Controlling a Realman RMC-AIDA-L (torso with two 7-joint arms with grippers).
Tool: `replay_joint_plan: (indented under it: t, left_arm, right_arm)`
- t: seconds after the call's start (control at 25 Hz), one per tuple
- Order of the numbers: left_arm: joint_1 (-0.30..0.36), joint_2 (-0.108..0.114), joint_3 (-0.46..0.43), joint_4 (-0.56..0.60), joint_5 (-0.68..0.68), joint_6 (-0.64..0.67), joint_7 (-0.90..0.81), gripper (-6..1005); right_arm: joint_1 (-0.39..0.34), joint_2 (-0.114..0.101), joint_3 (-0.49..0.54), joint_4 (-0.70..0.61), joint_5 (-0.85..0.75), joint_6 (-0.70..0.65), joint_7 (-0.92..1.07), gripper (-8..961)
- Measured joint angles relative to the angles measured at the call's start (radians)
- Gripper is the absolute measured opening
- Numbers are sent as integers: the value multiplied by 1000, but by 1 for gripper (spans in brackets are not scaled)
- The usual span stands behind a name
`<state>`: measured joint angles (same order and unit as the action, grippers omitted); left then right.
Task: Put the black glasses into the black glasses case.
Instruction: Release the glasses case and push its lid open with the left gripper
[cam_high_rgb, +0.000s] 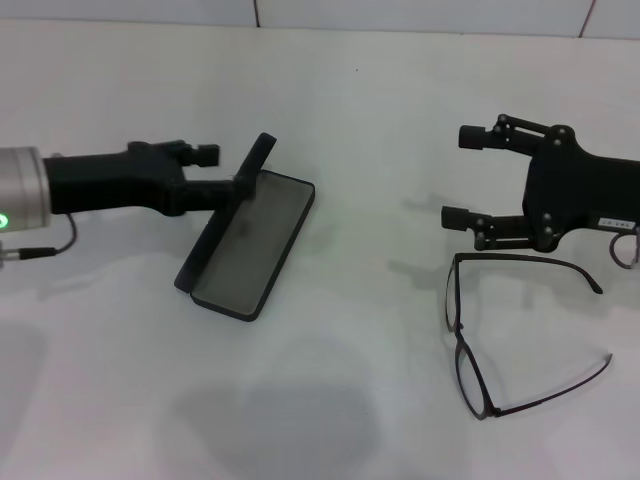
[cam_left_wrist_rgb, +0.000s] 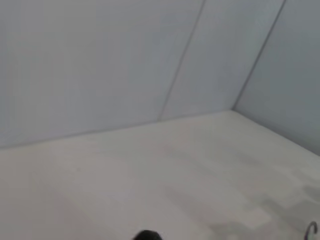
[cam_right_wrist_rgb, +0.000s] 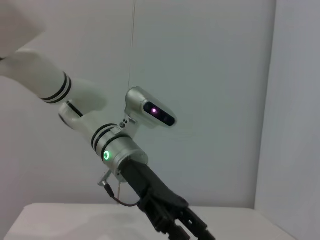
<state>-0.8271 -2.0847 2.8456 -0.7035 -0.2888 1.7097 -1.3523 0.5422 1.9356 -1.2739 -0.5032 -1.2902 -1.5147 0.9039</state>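
Observation:
The upper finger stops short of the lid in the head view, so my left gripper moves toward the case's upright lid next, before it closes on the lid.
The black glasses case (cam_high_rgb: 255, 240) lies open on the white table, left of centre, with its grey lining up and its lid (cam_high_rgb: 235, 200) standing nearly upright. My left gripper (cam_high_rgb: 225, 170) comes in from the left. Its fingers are a little apart, and the lower finger (cam_high_rgb: 225, 188) touches the outer face of the lid. The black glasses (cam_high_rgb: 462, 330) lie unfolded on the table at the right, temple arms spread. My right gripper (cam_high_rgb: 462, 175) is open and empty, just behind the glasses and apart from them.
The white table (cam_high_rgb: 380, 120) ends at a pale wall (cam_left_wrist_rgb: 100, 60) behind. The right wrist view shows my left arm (cam_right_wrist_rgb: 117, 152) and its wrist camera (cam_right_wrist_rgb: 150, 110). The left wrist view shows mostly the table and wall.

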Motion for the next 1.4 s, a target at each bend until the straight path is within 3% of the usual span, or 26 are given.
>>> replay_joint_plan:
  t: [0.76, 1.08, 1.24, 1.4]
  left_arm:
    - [-56, -2, 0, 106, 139, -199, -22, 864]
    - [-63, 0, 0, 116, 141, -211, -26, 856]
    - [-63, 3, 0, 113, 139, -211, -37, 655]
    - [-63, 4, 0, 113, 132, -211, -27, 536]
  right_arm:
    - [-5, 9, -2, 1, -12, -1, -31, 869]
    - [-8, 10, -1, 0, -14, -1, -31, 869]
    - [-12, 10, -1, 0, -14, -5, -31, 869]
    - [-19, 9, -1, -8, -14, -9, -31, 869]
